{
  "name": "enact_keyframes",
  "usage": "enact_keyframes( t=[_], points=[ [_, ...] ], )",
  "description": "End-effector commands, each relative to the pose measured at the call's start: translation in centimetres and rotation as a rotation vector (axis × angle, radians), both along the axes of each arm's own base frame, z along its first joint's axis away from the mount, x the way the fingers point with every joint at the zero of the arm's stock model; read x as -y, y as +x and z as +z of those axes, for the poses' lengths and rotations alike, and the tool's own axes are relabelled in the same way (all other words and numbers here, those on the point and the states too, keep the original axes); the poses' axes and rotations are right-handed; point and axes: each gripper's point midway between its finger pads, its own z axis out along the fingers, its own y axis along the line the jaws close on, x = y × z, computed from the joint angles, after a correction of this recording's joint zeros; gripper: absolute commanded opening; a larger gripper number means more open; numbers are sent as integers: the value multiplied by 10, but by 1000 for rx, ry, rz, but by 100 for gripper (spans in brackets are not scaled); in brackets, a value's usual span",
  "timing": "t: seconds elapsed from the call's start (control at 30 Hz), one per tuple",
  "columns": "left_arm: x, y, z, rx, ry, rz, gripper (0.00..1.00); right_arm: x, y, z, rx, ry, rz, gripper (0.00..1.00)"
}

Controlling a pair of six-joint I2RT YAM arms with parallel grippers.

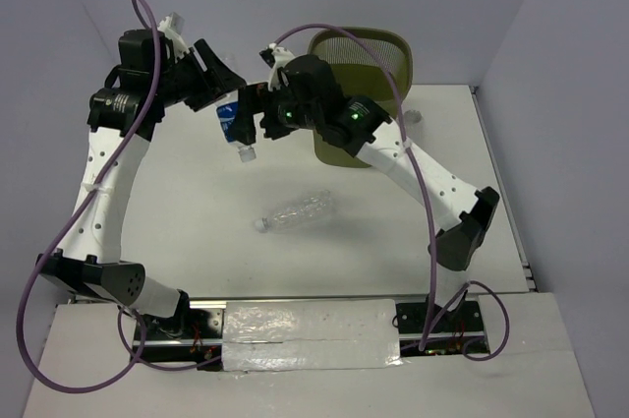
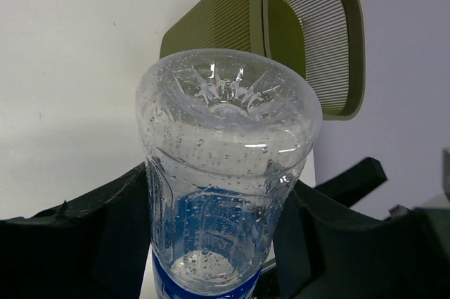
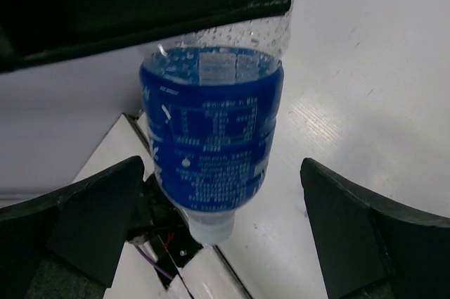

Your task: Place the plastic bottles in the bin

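Note:
Next, my right gripper grabs the bottle by its blue label, apart from my left gripper, to carry the bottle over and put it in the bin.
My left gripper is shut on a clear plastic bottle with a blue label and holds it cap down above the table, to the left of the bin. In the right wrist view the same bottle hangs between my right gripper's open fingers, which stand apart from it. A second clear bottle lies on its side on the table. The olive-green mesh bin stands at the back, right of both grippers.
The white table is walled at the back and both sides. A small pale thing lies right of the bin. A silver taped strip runs between the arm bases at the near edge.

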Motion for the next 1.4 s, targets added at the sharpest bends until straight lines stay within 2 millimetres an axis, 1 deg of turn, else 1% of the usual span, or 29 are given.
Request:
enact_keyframes(
  t=[0.0, 0.07, 0.13, 0.17, 0.2, 0.3, 0.33, 0.37, 0.43, 0.5, 0.57, 0.6, 0.63, 0.67, 0.7, 0.73, 0.77, 0.8, 0.83, 0.87, 0.9, 0.97, 1.0, 1.07, 1.13, 1.23, 1.3, 1.33, 1.37],
  points=[
    [7, -9, 20, 62, -25, -37, 46, -17, -1, 34, 46, 103, 37, 100],
    [8, -9, 17, 58, -26, -45, 48, -25, 2, 32, 38, 104, 43, 100],
    [8, -11, 17, 58, -25, -45, 48, -31, 2, 28, 30, 102, 46, 96],
    [7, -11, 16, 56, -24, -42, 48, -33, 4, 23, 21, 97, 44, 90],
    [6, -11, 14, 54, -22, -38, 48, -34, 4, 23, 20, 101, 45, 79],
    [6, -12, 12, 51, -21, -35, 51, -33, 5, 22, 14, 105, 35, 59],
    [5, -12, 11, 48, -18, -34, 55, -31, 4, 25, 20, 108, 29, 48],
    [5, -12, 11, 49, -16, -33, 72, -28, 5, 27, 25, 107, 18, 45],
    [3, -13, 10, 49, 0, -32, 96, -14, 10, 30, 37, 78, -46, 43],
    [-2, -14, 17, 74, 34, -24, 99, 3, 18, 30, 49, 42, -113, 43],
    [-17, -13, 14, 64, 105, 30, 99, 41, 38, 30, 61, -14, -247, 42],
    [-24, -14, 22, 84, 125, 58, 99, 54, 43, 32, 66, -24, -287, 42],
    [-32, -16, 21, 72, 149, 83, 99, 73, 44, 36, 76, -36, -329, 42],
    [-46, -14, 23, 79, 173, 134, 100, 99, 60, 39, 90, -44, -415, 42],
    [-52, -15, 21, 74, 177, 150, 100, 117, 61, 52, 109, -26, -454, 42],
    [-58, -16, 21, 77, 174, 162, 99, 130, 67, 53, 117, -28, -488, 42],
    [-62, -20, 32, 119, 148, 167, 100, 147, 74, 57, 128, -29, -540, 42],
    [-61, -19, 16, 94, 143, 157, 99, 170, 85, 66, 145, -19, -603, 42],
    [-60, -26, 19, 121, 131, 149, 99, 180, 89, 70, 160, -22, -633, 42],
    [-53, -26, 20, 145, 113, 112, 99, 198, 98, 75, 179, -32, -703, 42],
    [-50, -26, 0, 106, 114, 89, 99, 214, 108, 77, 192, -45, -759, 42],
    [-47, -29, -14, 89, 129, 55, 99, 234, 119, 89, 242, -58, -846, 42],
    [-45, -31, -33, 45, 137, 41, 99, 249, 127, 91, 267, -80, -927, 43],
    [-45, -34, -48, 23, 164, 22, 99, 264, 141, 97, 314, -94, -1009, 43],
    [-44, -39, -70, -25, 186, 8, 99, 274, 156, 97, 348, -117, -1083, 44],
    [-38, -48, -96, -80, 233, -37, 99, 279, 176, 86, 354, -164, -1150, 47],
    [-30, -57, -110, -114, 269, -84, 98, 276, 191, 72, 346, -197, -1158, 56],
    [-24, -61, -116, -113, 309, -115, 98, 275, 194, 70, 345, -205, -1163, 64],
    [-22, -63, -121, -126, 331, -120, 98, 272, 199, 65, 343, -219, -1153, 82]
  ],
)
